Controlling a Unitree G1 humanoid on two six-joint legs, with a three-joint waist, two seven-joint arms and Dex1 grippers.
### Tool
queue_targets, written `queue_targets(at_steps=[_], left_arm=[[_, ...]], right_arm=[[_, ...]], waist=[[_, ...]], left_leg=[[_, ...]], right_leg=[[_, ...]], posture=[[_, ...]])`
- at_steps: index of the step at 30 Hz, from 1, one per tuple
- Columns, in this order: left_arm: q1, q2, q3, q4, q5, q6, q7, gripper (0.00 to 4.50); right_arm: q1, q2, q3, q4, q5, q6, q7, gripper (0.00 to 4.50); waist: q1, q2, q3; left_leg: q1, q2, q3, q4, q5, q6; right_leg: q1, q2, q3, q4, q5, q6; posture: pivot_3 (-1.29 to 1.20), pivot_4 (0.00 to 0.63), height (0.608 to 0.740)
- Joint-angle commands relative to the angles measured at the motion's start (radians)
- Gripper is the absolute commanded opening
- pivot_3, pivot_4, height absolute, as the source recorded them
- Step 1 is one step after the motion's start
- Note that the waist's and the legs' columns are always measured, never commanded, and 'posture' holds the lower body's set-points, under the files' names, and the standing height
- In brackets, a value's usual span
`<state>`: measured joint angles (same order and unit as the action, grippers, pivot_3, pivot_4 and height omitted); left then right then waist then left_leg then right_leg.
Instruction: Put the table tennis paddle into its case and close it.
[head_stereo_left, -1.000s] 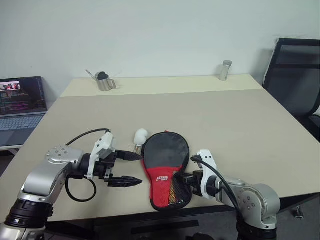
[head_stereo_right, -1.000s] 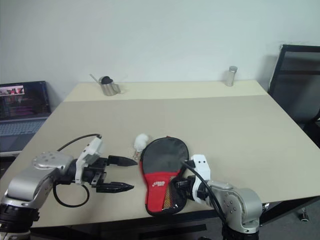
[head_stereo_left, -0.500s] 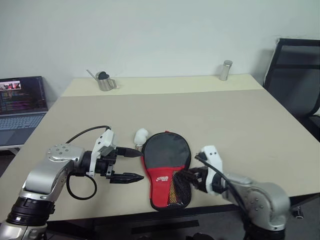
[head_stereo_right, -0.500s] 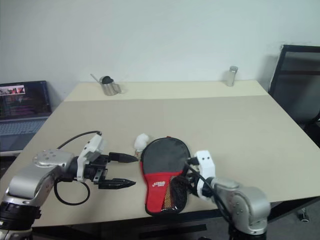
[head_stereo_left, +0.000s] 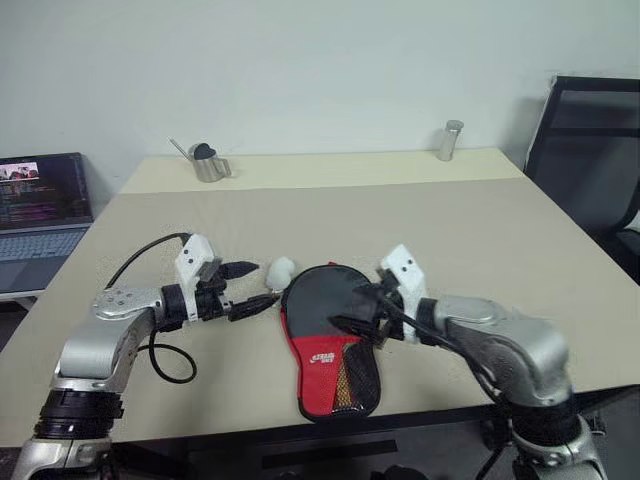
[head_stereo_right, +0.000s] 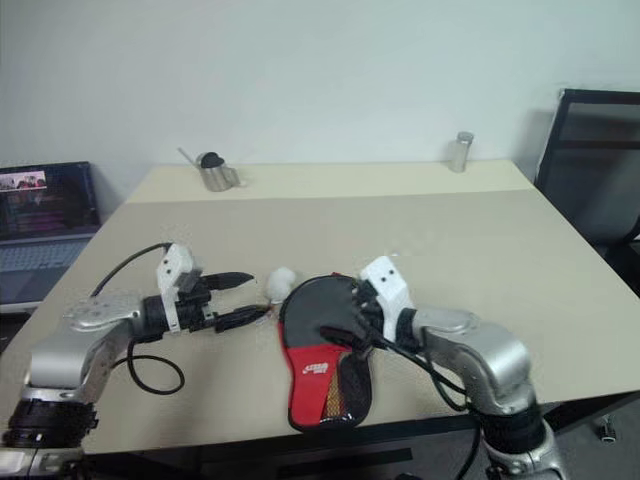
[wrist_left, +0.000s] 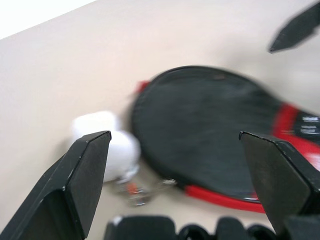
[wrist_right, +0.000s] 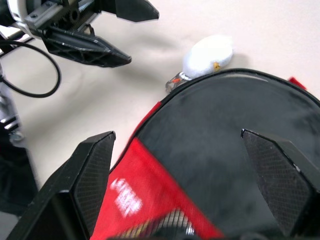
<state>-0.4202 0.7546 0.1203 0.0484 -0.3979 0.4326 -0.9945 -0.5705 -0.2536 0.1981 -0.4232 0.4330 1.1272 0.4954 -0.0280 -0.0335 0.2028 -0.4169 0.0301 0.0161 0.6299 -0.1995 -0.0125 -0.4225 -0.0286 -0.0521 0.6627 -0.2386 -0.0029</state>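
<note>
My left gripper grabs the charm by its plump white fluff (head_stereo_left: 281, 273) next, since the fluff stands up from the table while the charm's thin metal clasp lies slack.
The case (head_stereo_left: 326, 330) lies flat near the table's front edge, black head away from me and red mesh-pocket end toward me. The table tennis paddle is hidden. A white fluffy charm (head_stereo_left: 281, 268) lies at the head's left rim by the zipper edge. My right gripper (head_stereo_left: 352, 308) hovers open over the black head (wrist_right: 235, 130), pointing left with nothing between its fingers. My left gripper (head_stereo_left: 258, 288) is open just left of the charm (wrist_left: 107, 145) and points at the case (wrist_left: 210, 135). The right wrist view shows the left gripper's fingers (wrist_right: 85, 47) to the left of the charm (wrist_right: 210, 50).
A small metal watering can (head_stereo_left: 207, 162) and a metal cylinder (head_stereo_left: 451, 140) stand at the table's far edge. An open laptop (head_stereo_left: 40, 210) sits off the left side and a black chair (head_stereo_left: 590, 150) off the right. The table's front edge (head_stereo_left: 250, 430) is close in front of the case.
My right gripper opened, rose from beside the case's red end and swung over the black head. My left gripper moved forward and turned toward the white charm. The case stayed put.
</note>
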Motion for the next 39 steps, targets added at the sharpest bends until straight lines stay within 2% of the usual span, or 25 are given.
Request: queue_targets(at_steps=[1,7,10,15,27,30,36,39], left_arm=[[-0.052,-0.027,-0.003,0.017,0.042,-0.011,0.082,4.50],[-0.151,-0.118,-0.075,0.165,0.133,-0.012,0.190,4.50],[-0.230,-0.173,-0.087,0.298,0.176,-0.031,0.253,4.50],[-0.337,-0.244,-0.107,0.489,0.200,-0.041,0.247,4.50],[-0.459,-0.275,-0.165,0.753,0.283,-0.097,0.177,4.50],[-0.459,-0.284,-0.167,0.772,0.288,-0.103,0.168,3.86],[-0.441,-0.293,-0.161,0.771,0.292,-0.097,0.162,1.72],[-0.430,-0.287,-0.144,0.769,0.290,-0.094,0.178,0.83]], right_arm=[[-0.026,0.030,0.071,0.083,-0.060,-0.147,-0.002,4.43],[-0.035,0.060,0.125,0.165,-0.107,-0.241,0.010,4.43],[-0.036,0.077,0.121,0.186,-0.110,-0.261,0.010,4.43],[-0.043,0.088,0.120,0.211,-0.124,-0.282,0.003,4.43],[-0.036,0.090,0.124,0.212,-0.165,-0.307,-0.012,4.43],[-0.035,0.088,0.127,0.212,-0.175,-0.313,-0.012,4.50],[-0.033,0.086,0.130,0.210,-0.185,-0.322,-0.011,4.50],[-0.034,0.084,0.133,0.210,-0.185,-0.328,-0.007,4.50]], waist=[[0.001,0.000,0.000],[0.007,-0.001,-0.001],[0.008,-0.002,-0.001],[0.011,-0.003,-0.002],[0.010,-0.003,-0.002],[0.011,-0.003,-0.002],[0.011,-0.004,-0.002],[0.011,-0.004,-0.003]], left_leg=[[0.000,0.000,0.000,0.000,0.000,0.000],[0.000,-0.001,0.001,0.001,0.000,0.000],[0.000,-0.001,0.001,0.001,0.000,0.000],[0.000,-0.001,0.001,0.002,0.000,0.000],[0.000,-0.001,0.001,0.002,0.000,0.000],[0.000,-0.001,0.001,0.002,0.000,0.000],[0.000,-0.001,0.001,0.002,0.000,0.000],[0.000,-0.001,0.001,0.002,0.000,0.000]], right_leg=[[0.000,0.000,0.000,0.000,0.000,0.000],[0.001,0.000,0.001,0.000,0.001,0.001],[0.001,0.000,0.001,0.000,0.001,0.001],[0.000,0.001,0.000,0.001,0.001,0.001],[0.000,0.001,0.001,0.001,0.001,0.001],[0.000,0.000,0.001,0.001,0.001,0.001],[0.001,0.000,0.001,0.002,0.001,0.001],[0.001,0.000,0.001,0.002,0.001,0.001]], posture=[[0.00,0.150,0.740],[0.00,0.150,0.740],[0.00,0.150,0.740],[0.00,0.150,0.740],[0.00,0.150,0.740],[0.00,0.150,0.740],[0.00,0.150,0.740],[0.00,0.150,0.740]])
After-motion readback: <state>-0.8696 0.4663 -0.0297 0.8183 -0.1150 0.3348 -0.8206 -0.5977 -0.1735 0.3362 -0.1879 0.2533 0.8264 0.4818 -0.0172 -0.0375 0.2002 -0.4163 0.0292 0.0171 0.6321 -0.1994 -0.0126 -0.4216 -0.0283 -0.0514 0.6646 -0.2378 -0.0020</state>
